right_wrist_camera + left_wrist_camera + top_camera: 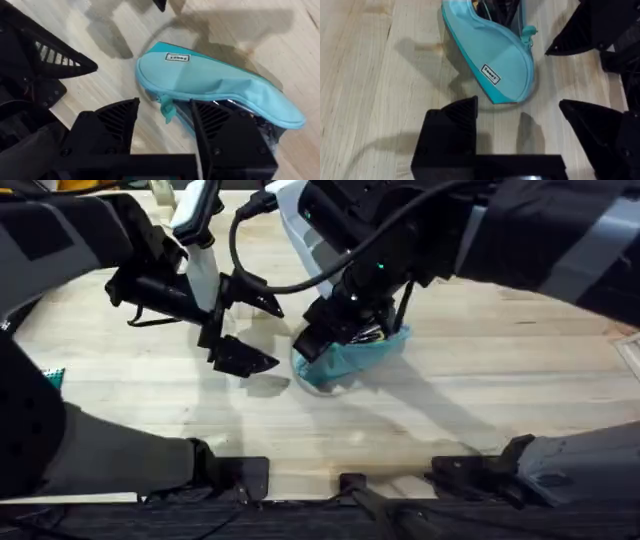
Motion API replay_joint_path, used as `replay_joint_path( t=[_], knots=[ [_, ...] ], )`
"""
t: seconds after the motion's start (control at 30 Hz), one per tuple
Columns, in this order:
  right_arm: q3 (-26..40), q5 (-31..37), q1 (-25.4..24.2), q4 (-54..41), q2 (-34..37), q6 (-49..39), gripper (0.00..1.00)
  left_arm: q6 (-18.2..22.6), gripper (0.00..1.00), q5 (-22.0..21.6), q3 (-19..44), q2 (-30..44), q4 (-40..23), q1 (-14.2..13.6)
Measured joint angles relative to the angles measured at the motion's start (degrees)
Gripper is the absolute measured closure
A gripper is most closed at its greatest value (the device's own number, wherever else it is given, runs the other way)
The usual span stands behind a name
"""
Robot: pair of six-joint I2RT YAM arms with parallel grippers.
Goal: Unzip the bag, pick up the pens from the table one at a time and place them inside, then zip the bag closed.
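Next, my left gripper takes hold of the teal bag by its labeled end (508,89), which leaves the teal bag's zip pull (528,33) free for closing.
The teal bag (352,362) lies on the pale wooden table (480,380) near the middle, its zip partly open. In the right wrist view the bag (210,80) shows its teal zip pull (167,109) lying between the open fingers of my right gripper (167,127), which hovers right over the zip end (345,330). Dark glossy shapes (239,107) show inside the slit; I cannot tell whether they are the pens. My left gripper (272,333) hangs open and empty just left of the bag. In the left wrist view the bag (495,65) lies beyond that gripper (520,135).
A white upright object (197,240) stands at the back left behind the left arm. A green scrap (50,377) shows at the far left edge. The table in front of and to the right of the bag is bare wood.
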Motion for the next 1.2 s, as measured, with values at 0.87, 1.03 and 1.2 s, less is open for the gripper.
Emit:
replay_joint_path(
  t=[0.87,1.03,1.2],
  knots=[
    [-1.01,-0.02,0.02,1.53,-0.01,0.28,0.965,0.00,0.008,-0.01,0.00,0.01,0.01,0.00],
    [-1.01,-0.07,-0.73,1.53,-0.02,0.28,0.967,0.00,0.008,0.00,0.00,0.01,0.00,0.00],
    [-1.01,-0.76,-3.03,1.53,-0.69,0.28,0.968,0.00,0.008,-0.01,0.00,0.01,0.00,0.00]
  ],
)
